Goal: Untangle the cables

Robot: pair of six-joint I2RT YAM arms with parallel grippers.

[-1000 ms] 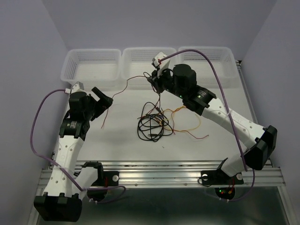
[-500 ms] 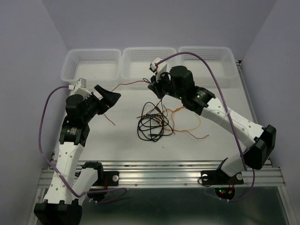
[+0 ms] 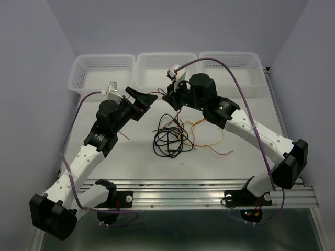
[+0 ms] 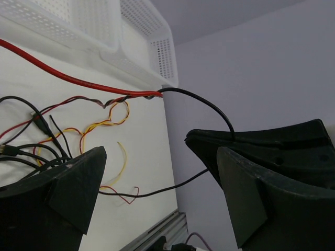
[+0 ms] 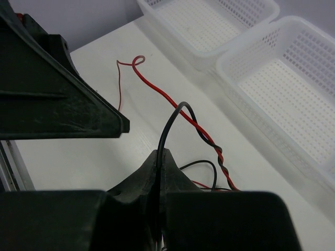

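Observation:
I should grab the dark red cable with my left gripper by its part beside the twist point(image 3: 154, 92). That leaves the black cable point(image 3: 168, 140) free to pull apart.
The cables lie tangled mid-table: a black cable point(image 3: 168, 140) in loops, a yellow/orange wire point(image 3: 209, 141) trailing right, and a dark red wire point(image 3: 157, 93) running up and left. My right gripper point(image 3: 168, 96) is shut on the black cable point(image 5: 170, 123), which arches out of its closed tips point(image 5: 161, 152). The red wire point(image 5: 167, 102) twists round the black one just beyond. My left gripper point(image 3: 146, 104) is open and empty, close to the left of the right gripper. In the left wrist view its fingers point(image 4: 63, 193) stand wide apart, with the red wire point(image 4: 78, 78) and the black cable point(image 4: 209, 107) ahead.
Three white mesh baskets point(image 3: 102, 73), point(image 3: 165, 65), point(image 3: 230, 65) line the table's far edge. The left gripper's finger point(image 5: 52, 94) fills the left of the right wrist view. Purple arm cables loop over both arms. A metal rail runs along the near edge.
My left arm has swung right and forward from the table's left side to just beside the right gripper. The right gripper has stayed nearly still, holding the black cable.

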